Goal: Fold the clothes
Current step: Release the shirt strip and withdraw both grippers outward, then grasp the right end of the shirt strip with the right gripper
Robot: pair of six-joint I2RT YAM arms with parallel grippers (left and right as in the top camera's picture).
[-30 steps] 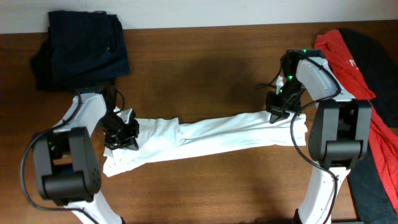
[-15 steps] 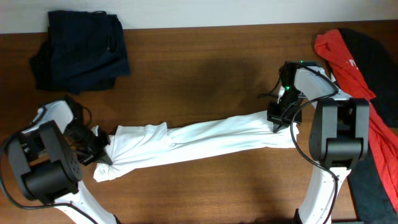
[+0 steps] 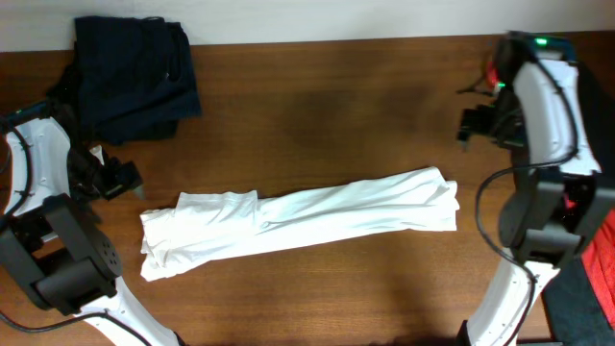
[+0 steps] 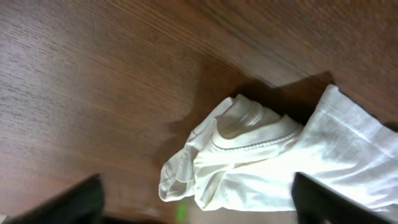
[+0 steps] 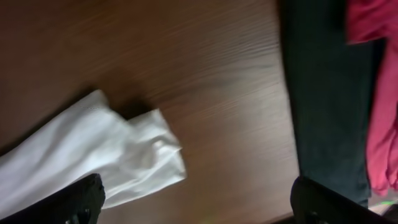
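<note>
My right gripper grabs the white T-shirt's (image 3: 298,221) right end next, to fold that end inward over the folded T-shirt.
The white T-shirt (image 3: 298,221) lies folded into a long narrow strip across the middle of the table, slanting from lower left to upper right. My left gripper (image 3: 120,180) hovers left of its left end, open and empty. In the left wrist view the shirt's bunched end (image 4: 267,155) lies ahead of the left gripper (image 4: 196,211), whose black fingertips (image 4: 68,202) stand far apart. My right gripper (image 3: 476,123) is raised beyond the shirt's right end, also open. The right wrist view shows that end (image 5: 93,155) below the wide-spread right gripper (image 5: 202,211).
A navy garment (image 3: 125,77) lies heaped at the back left corner. A red garment (image 5: 373,93) over a dark one (image 5: 323,93) sits at the table's right edge, partly hidden in the overhead view by my right arm (image 3: 548,106). Bare wood surrounds the shirt.
Both grippers have opened and let go of the shirt's ends. The left arm pulled away to the left, the right arm rose toward the back right. The shirt now lies free.
</note>
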